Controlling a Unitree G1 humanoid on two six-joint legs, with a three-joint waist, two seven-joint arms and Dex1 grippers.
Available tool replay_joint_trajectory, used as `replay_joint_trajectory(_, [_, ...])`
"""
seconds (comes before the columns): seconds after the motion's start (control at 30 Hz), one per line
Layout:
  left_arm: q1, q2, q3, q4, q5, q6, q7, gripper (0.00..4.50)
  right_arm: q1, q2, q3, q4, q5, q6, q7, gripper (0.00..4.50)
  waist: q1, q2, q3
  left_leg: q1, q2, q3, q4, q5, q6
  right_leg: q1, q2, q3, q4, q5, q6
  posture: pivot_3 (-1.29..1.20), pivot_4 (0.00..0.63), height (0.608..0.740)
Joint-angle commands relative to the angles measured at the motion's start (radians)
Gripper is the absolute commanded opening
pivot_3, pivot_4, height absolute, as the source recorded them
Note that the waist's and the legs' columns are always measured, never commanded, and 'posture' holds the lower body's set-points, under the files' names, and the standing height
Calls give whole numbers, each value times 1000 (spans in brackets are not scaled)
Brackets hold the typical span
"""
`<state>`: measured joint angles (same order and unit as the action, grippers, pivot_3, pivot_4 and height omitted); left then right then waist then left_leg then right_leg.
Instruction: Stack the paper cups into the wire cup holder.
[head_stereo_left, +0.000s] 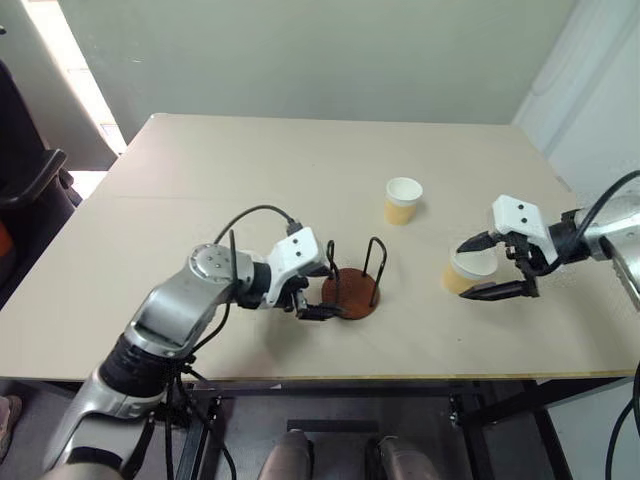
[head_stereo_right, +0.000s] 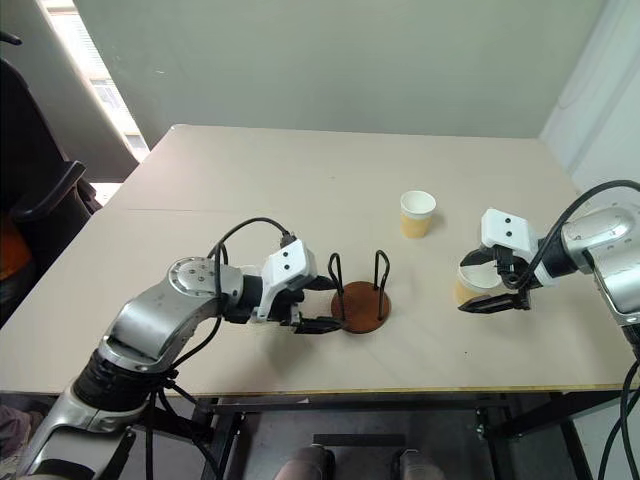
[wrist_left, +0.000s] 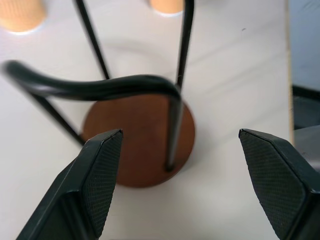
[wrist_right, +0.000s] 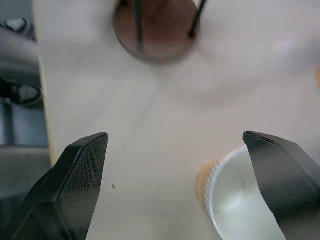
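Observation:
The robot's right gripper isn't ready to close on the paper cup yet and needs to go lower first. Its fingers are still above the paper cup's white rim, with one over the paper cup's opening.
The wire cup holder stands near the table's front edge, with a reddish-brown disc base and black wire loops, and no cup inside. My left gripper is open just left of it, fingers wide and level with the base. One paper cup stands upright farther back. Another paper cup stands to the right, between the spread fingers of my open right gripper. In the right wrist view this cup sits close to one finger.
The tan table is bare around the cups and holder. Its front edge runs just below the holder. A dark chair stands off the table's left side.

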<state>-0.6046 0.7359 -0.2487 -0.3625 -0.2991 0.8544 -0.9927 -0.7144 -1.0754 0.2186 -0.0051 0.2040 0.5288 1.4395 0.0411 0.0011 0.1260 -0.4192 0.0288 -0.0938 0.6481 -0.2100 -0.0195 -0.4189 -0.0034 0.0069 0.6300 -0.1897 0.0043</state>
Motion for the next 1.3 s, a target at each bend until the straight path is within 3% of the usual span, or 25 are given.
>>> replay_joint_trajectory(0.03, [21, 60, 43, -96, 10, -23, 13, 3975, 3, -14, -10, 5, -35, -17, -17, 4500, -1, 0, 0, 0, 0, 0, 0, -1, 0, 0, 0, 0, 0, 0, 0, 0, 150, 740])
replay_joint_trajectory(0.33, [55, 220, 250, -128, -63, -62, -28, 3975, 9, 39, 55, 103, -159, -100, -67, 4500, -7, 0, 0, 1, 1, 0, 0, -4, -1, -2, -1, 0, 1, -1, -3, 0, 150, 740])
replay_joint_trajectory(0.43, [50, 231, 300, -135, -107, -71, -38, 3975, 1, 66, 62, 142, -187, -126, -85, 4500, -7, 2, 1, 1, 1, 0, -1, -5, -1, -3, -1, 0, 2, -1, -3, 0, 150, 740])
replay_joint_trajectory(0.57, [53, 217, 319, -165, -168, -68, -41, 4029, -22, 104, 65, 199, -214, -161, -108, 3633, -7, 2, 1, 1, 1, 0, 0, -5, -1, -4, -2, 0, 4, -1, -4, 0, 150, 740])
replay_joint_trajectory(0.9, [78, 269, 356, -141, -183, -72, -21, 4029, -62, 95, 33, 180, -184, -185, -25, 44, -13, 2, 1, 1, 2, 0, -1, -9, -5, -9, -2, -1, 13, -3, -6, 0, 150, 740])
replay_joint_trajectory(1.1, [93, 289, 368, -117, -178, -90, -14, 4029, -188, 111, -58, 75, -23, -103, 63, 14, -16, 4, 2, 0, 2, 0, -1, -9, -6, -10, -1, -2, 14, -6, -11, 0, 150, 740])
replay_joint_trajectory(1.3, [103, 289, 356, -101, -169, -106, -3, 4029, -395, 234, -74, 14, 122, -48, 94, 14, -23, 2, 1, 1, 3, -1, -3, -9, -7, -12, 1, -2, 15, -12, -20, 0, 150, 740])
